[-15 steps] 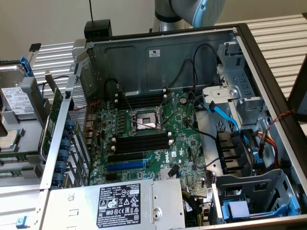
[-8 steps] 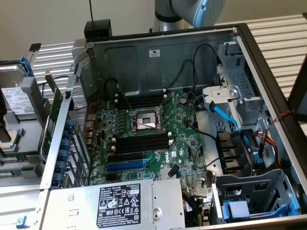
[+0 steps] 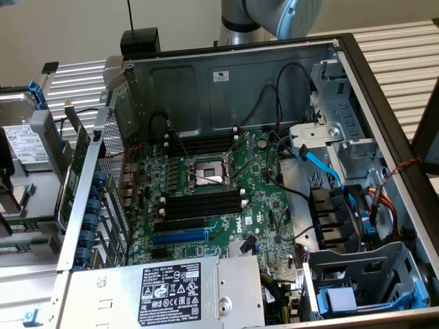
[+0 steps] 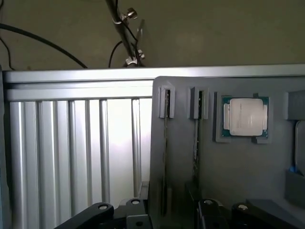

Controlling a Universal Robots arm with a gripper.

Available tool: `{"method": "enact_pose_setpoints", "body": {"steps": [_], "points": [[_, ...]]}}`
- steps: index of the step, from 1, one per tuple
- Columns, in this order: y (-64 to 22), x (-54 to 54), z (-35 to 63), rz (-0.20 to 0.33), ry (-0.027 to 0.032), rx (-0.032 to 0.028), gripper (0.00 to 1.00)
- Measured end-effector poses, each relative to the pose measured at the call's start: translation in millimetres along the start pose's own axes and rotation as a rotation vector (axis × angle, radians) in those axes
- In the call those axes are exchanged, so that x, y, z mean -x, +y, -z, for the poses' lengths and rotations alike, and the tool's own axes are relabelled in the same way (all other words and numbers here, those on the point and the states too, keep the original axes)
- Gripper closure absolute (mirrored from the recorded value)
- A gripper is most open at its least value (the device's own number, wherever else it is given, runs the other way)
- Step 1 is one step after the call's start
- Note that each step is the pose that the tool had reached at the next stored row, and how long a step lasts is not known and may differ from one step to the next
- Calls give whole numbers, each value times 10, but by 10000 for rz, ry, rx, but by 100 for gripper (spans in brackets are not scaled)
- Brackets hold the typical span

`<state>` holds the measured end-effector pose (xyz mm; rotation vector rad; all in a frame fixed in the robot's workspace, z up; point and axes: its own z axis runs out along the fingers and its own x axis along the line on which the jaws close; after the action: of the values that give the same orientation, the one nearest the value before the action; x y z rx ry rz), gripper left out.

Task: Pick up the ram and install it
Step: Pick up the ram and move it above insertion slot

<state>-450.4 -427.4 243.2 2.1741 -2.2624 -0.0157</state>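
Note:
My gripper grabs the ram by its exposed top edge [image 4: 165,160] between the tray's grey end brackets next, since they enclose the ram's ends.
The ram [image 4: 165,143] is a thin green stick seen edge-on, standing in a slot of a grey holder tray [image 4: 228,171]. A second stick like it [image 4: 196,138] stands in the neighbouring slot. My gripper [image 4: 167,215] hovers over the tray's near end, its black fingers [image 4: 97,211] spread to either side of the first stick's line, open and holding nothing. In the exterior view the open computer case shows the motherboard [image 3: 264,205] with long black memory slots [image 3: 206,202] on either side of the CPU socket [image 3: 206,171].
A silver-capped processor [image 4: 245,117] lies in a recess of the tray beside the sticks. Ribbed metal table [image 4: 71,152] lies next to the tray. In the case are a blue expansion slot [image 3: 180,237], loose cables [image 3: 319,164], a power supply [image 3: 171,291] and drive cages [image 3: 357,274]. The arm's elbow [image 3: 274,14] is behind the case.

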Motion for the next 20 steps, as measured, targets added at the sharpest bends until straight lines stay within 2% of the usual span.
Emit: {"method": "enact_pose_setpoints", "body": {"steps": [12,20], "points": [[-10,-31,-218,0,-42,45,58],[-11,-33,-331,0,-50,143,58]]}}
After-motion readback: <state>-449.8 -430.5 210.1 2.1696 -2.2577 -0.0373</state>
